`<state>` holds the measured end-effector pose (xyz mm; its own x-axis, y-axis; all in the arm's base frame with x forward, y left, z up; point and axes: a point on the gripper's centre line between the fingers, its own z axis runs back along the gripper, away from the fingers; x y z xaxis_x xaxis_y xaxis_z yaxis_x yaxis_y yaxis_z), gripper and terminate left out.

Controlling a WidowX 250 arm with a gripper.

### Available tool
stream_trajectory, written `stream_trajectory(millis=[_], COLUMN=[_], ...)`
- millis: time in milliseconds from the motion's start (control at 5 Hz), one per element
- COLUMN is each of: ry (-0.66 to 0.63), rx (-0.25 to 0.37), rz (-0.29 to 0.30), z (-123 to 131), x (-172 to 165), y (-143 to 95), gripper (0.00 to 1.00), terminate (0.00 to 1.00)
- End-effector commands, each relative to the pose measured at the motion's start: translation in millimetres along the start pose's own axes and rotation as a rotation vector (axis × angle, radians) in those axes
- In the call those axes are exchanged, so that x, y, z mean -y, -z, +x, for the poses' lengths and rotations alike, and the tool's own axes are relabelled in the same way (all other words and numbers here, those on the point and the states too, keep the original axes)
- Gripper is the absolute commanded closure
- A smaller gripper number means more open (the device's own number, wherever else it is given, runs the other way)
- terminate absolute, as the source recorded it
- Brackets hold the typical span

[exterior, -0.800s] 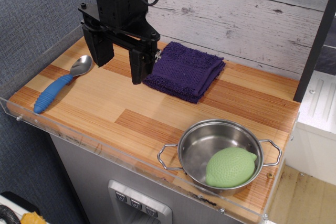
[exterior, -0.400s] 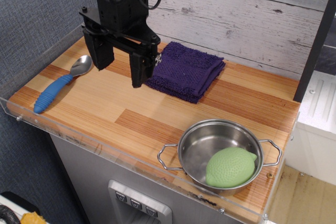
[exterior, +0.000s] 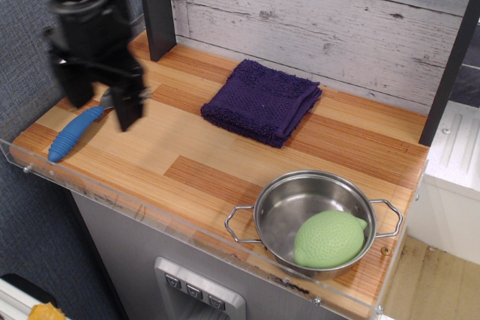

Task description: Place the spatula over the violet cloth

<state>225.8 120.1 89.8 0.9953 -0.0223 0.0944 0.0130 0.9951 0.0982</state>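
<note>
The spoon should go over the violet cloth, so my gripper should next grab it by its ribbed blue handle.
The spoon lies on the wooden counter at the far left, its ribbed blue handle pointing to the front-left corner; its silver bowl is hidden behind my gripper. The violet cloth lies folded at the back middle of the counter with nothing on it. My gripper is blurred by motion and hangs over the bowl end of the spoon, with one finger on each side. The fingers stand apart, open and empty.
A steel pot with two wire handles stands at the front right and holds a green lemon-shaped object. A clear acrylic rim runs along the counter's front edge. A dark post stands at the back left.
My gripper has moved quickly left, from beside the cloth's left edge to above the spoon's bowl. The spoon, cloth and pot have not moved.
</note>
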Motion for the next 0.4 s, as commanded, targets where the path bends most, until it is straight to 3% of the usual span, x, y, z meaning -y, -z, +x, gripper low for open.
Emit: stream_trajectory(millis=[0,200], ry=[-0.092,-0.122], rx=[-0.008,-0.018], rz=[0.078,0.075], z=[-5,0], x=[-55,-68], y=[22,33], gripper=[0.0,0.0], terminate=[0.0,0.0])
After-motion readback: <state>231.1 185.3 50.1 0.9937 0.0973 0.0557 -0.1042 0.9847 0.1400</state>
